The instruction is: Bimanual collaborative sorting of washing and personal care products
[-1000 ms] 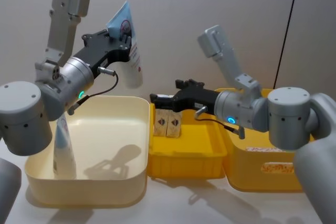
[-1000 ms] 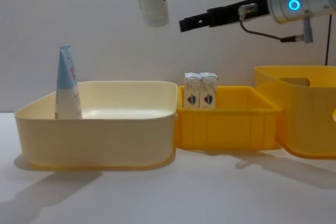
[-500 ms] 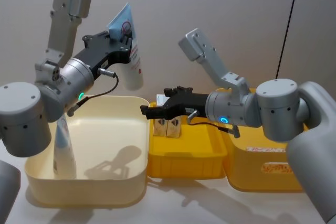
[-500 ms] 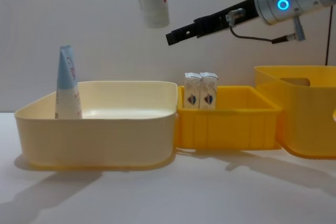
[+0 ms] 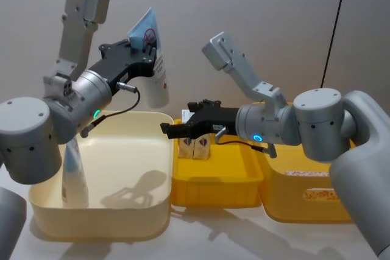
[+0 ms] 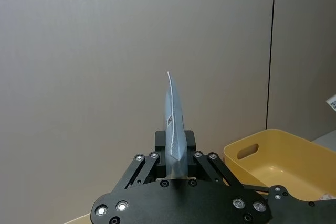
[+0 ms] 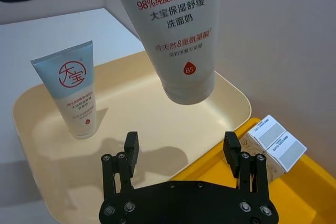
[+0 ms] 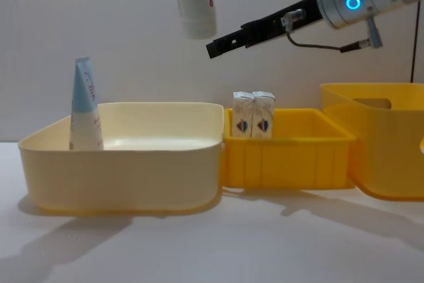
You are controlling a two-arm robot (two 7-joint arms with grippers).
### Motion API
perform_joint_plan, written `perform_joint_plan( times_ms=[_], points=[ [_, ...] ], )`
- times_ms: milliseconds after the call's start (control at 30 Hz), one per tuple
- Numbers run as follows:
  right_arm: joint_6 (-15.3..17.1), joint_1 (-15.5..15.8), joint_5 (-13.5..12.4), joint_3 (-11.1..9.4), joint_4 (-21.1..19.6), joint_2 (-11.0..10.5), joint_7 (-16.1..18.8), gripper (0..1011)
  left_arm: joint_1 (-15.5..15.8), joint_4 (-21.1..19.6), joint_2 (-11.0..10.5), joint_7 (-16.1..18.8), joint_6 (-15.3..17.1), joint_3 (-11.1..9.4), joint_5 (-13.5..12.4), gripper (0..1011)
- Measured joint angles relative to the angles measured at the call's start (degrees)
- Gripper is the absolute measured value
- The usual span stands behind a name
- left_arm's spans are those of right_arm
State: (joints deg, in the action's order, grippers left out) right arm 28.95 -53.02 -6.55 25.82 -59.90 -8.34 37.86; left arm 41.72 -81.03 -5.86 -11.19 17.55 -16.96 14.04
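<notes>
I should next grab the squeeze tube by its white lower body (image 5: 158, 83) (image 8: 197, 6) with my right gripper, because the fingers of my left gripper already cover part of the tube's blue upper body.
High over the cream tub (image 5: 159, 168), my left gripper (image 5: 146, 45) is shut on the crimped end of a pale blue-and-white tube (image 5: 152, 65), which hangs cap down (image 8: 195, 1). The left wrist view has that tube (image 6: 173, 124) edge-on between the fingers. A second tube (image 5: 73, 172) stands upright at the tub's left side (image 8: 85, 107). My right gripper (image 5: 167, 129) hangs open just right of and below the held tube (image 7: 178, 30), its fingers (image 7: 131, 148) apart with nothing between them. Two small white cartons (image 5: 195, 145) stand side by side in the small yellow tray (image 8: 291, 157).
A larger yellow bin (image 5: 304, 196) sits to the right of the small tray (image 5: 213, 190). The three containers stand in a row on a white table against a plain wall. Bare table lies in front of them (image 8: 218, 243).
My right gripper has swung left over the cartons, towards the hanging tube. The left gripper and its tube have shifted slightly right.
</notes>
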Motion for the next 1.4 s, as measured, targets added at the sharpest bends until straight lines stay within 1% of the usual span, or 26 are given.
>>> perform_joint_plan(
  times_ms=[400,700,933,1133,1400],
  points=[
    [-0.90,-0.68,-0.61,0.52,0.50,0.50,-0.25,1001,0.15,0.52,0.44,-0.73,0.72,-0.53,0.19,194],
    [-1.76,-1.12,-0.75,0.60,0.68,0.63,-1.34,1001,0.14,0.55,0.42,-0.96,1.30,-0.93,0.60,195],
    [-2.55,-1.49,-0.64,0.70,0.43,0.31,-2.46,1001,-0.06,0.42,0.28,-1.15,1.82,-1.22,1.01,194],
    [-3.71,-1.95,-0.18,1.26,0.33,0.01,-2.75,1001,-0.17,0.33,0.14,-1.35,2.16,-1.49,1.39,194],
    [-6.09,-3.17,0.52,3.15,1.28,0.23,-1.99,1001,-0.40,0.19,-0.16,-1.44,2.51,-1.83,1.88,194]
  ],
)
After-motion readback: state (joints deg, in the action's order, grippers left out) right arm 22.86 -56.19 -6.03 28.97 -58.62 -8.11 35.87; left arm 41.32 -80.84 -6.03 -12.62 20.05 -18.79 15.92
